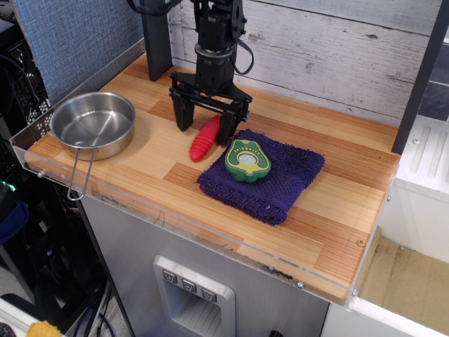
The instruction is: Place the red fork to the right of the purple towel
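Observation:
My gripper picks up the red fork by its ribbed red handle point(205, 140) next, to place it beside the purple towel point(280, 179).
The red fork point(205, 140) lies on the wooden tabletop just left of the purple towel point(280, 179). Only its ribbed red handle shows; the metal head is hidden behind my gripper. My gripper point(206, 121) is open and low over the fork, one finger on each side of the handle's upper end. I cannot tell whether the fingers touch it. The towel lies folded at the middle of the table with a green and yellow avocado toy point(247, 159) on its left part.
A steel bowl point(92, 123) with a wire handle stands at the left front corner. A clear plastic rim point(175, 214) runs along the table's front edge. A wooden plank wall stands behind. Bare tabletop point(351, 189) lies right of the towel.

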Motion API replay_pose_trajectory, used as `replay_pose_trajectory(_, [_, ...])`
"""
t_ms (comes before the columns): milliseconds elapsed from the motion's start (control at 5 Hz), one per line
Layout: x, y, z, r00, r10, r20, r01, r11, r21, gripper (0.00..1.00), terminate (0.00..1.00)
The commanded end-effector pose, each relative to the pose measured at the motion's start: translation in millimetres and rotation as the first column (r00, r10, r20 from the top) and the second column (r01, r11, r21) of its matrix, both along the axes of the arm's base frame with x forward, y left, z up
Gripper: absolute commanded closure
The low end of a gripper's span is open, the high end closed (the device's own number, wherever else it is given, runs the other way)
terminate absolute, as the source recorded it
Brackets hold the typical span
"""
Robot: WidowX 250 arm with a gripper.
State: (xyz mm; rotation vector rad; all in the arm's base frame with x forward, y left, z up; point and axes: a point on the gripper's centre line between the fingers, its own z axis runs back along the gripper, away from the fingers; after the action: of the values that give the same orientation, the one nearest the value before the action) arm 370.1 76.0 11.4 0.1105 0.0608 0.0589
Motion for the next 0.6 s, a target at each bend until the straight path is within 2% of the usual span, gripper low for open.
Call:
replay_pose_trajectory(0, [5.2, -0.5, 9.8, 0.999, 0.010, 0.039, -0.011, 1.000, 0.023, 1.00, 0.00])
replay_pose_trajectory(200, [3.4, 0.1, 9.8, 0.999, 0.011, 0.034, -0.012, 1.000, 0.027, 1.00, 0.00])
replay_pose_trajectory(400, [-1.3, 3.2, 17.5, 0.998, 0.041, 0.057, -0.042, 0.999, 0.019, 1.00, 0.00])
